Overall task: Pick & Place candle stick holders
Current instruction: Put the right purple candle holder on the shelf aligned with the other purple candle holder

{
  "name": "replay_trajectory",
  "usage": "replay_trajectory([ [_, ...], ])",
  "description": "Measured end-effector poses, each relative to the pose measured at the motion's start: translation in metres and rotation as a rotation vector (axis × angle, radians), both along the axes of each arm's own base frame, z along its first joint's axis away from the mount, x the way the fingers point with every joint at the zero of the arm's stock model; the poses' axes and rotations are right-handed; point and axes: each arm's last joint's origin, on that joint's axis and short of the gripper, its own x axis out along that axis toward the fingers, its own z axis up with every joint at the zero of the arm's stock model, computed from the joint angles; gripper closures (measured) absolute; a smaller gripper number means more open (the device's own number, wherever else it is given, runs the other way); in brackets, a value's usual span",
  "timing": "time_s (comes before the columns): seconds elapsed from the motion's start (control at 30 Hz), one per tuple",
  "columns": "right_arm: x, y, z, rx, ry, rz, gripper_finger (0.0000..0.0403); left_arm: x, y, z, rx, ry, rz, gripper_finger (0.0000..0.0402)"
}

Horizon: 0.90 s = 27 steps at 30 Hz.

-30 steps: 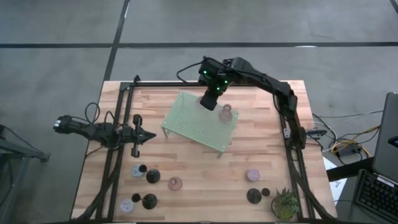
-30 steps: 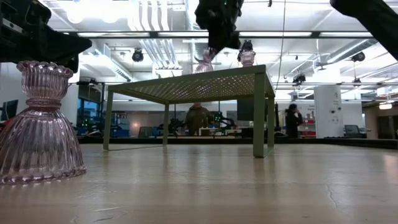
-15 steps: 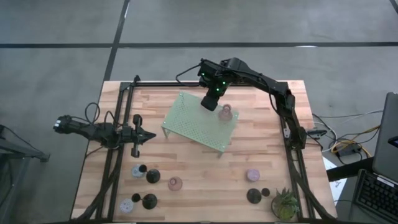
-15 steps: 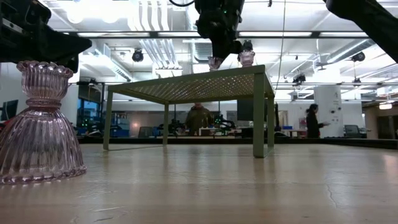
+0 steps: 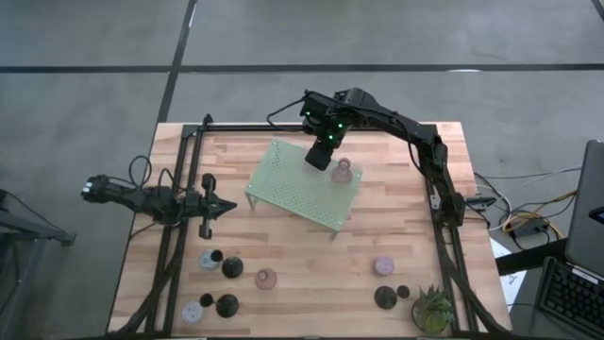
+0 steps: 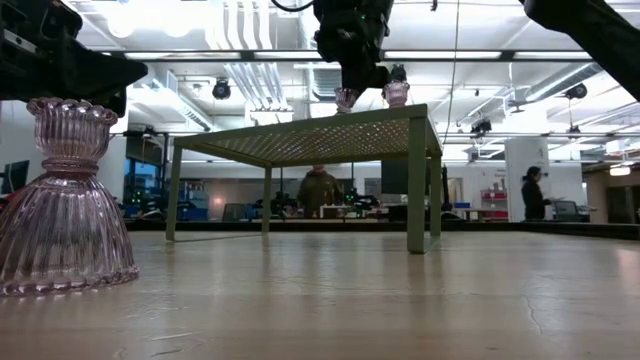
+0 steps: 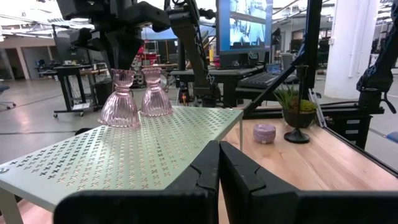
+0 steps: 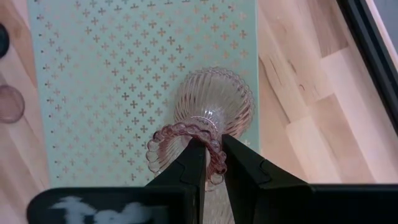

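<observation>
I will open my right gripper, because the holder's bell base (image 8: 219,93) sits upright on the pale green perforated stand and the holder would stay there.
Two pink ribbed glass candle stick holders stand on the pale green perforated stand (image 5: 304,184). My right gripper (image 5: 319,159) reaches down from above and is shut on one holder (image 7: 120,99). The other holder (image 7: 155,93) stands free on its bell-shaped base just beside it. My left gripper (image 5: 226,206) is shut and level at the table's left side, touching nothing. More holders rest on their bases on the wood: pink (image 5: 266,279), black (image 5: 232,268) and lavender (image 5: 383,267). My right gripper pinches the beaded rim of the holder's top cup (image 8: 214,155). One finger (image 8: 193,163) seems to be inside the cup and the other outside it. The fingers come from above, pointing steeply down. The holder stands upright with its bell base (image 7: 118,118) on the stand.
A spiky green plant (image 5: 432,310) stands at the near right corner beside a black holder (image 5: 385,297). Lavender and black holders (image 5: 226,305) cluster at the near left. A black frame rail (image 5: 444,236) runs along each side of the table. People move in the room behind.
My right gripper has sunk slightly toward the stand and tipped a little steeper, staying shut on the pink holder. The holder hung tilted just above the stand a second ago. It now stands upright on the stand, next to the other pink one.
</observation>
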Motion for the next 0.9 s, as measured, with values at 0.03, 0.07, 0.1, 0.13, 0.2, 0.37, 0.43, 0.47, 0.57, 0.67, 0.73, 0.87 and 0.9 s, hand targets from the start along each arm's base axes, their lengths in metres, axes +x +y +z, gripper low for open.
replay_trajectory([
  [0.03,0.0002,-0.0001,-0.0003,0.0,0.0,0.001,0.0364,0.0,0.0,0.0,0.0,0.0,0.0,0.039],
  [0.07,0.0002,-0.0001,-0.0003,-0.001,0.0,0.003,0.0364,0.0,0.0,0.0,0.0,0.0,0.0,0.039],
  [0.1,0.0002,-0.0001,-0.0003,-0.002,0.0,0.005,0.0364,0.0,0.0,0.0,0.0,0.0,0.0,0.039],
  [0.13,0.0003,-0.0001,-0.0005,-0.002,0.001,0.008,0.0364,0.0,0.0,0.0,0.0,0.0,0.0,0.039],
  [0.2,0.0007,-0.0003,-0.0008,-0.003,0.0,0.01,0.0364,0.0,0.0,0.0,0.0,0.0,0.0,0.039],
  [0.37,0.001,-0.0004,-0.0007,-0.012,-0.002,0.028,0.0364,0.0,0.0,0.0,0.0,0.0,0.0,0.039],
  [0.43,0.0011,-0.0005,-0.0007,-0.013,-0.004,0.028,0.0364,0.0,0.0,0.0,0.0,0.0,0.0,0.039],
  [0.47,0.0013,-0.0005,-0.0008,-0.013,-0.004,0.028,0.0364,0.0,0.0,0.0,0.0,0.0,0.0,0.039],
  [0.57,0.0016,-0.0007,-0.0007,-0.015,-0.008,0.029,0.0364,0.0,0.0,0.0,0.0,0.0,0.0,0.039],
  [0.67,0.0022,-0.0009,-0.0007,-0.02,-0.013,0.036,0.0364,0.0,0.0,0.0,0.0,0.0,0.0,0.039],
  [0.73,0.0023,-0.0009,-0.0007,-0.025,-0.014,0.049,0.0364,0.0,0.0,0.0,0.0,0.0,0.0,0.039],
  [0.87,0.0023,-0.001,-0.0007,-0.025,-0.014,0.049,0.0358,0.0,0.0,0.0,0.0,0.0,0.0,0.039],
  [0.9,0.0023,-0.001,-0.0008,-0.026,-0.014,0.049,0.0354,0.0,0.0,0.0,0.0,0.0,0.0,0.039],
])
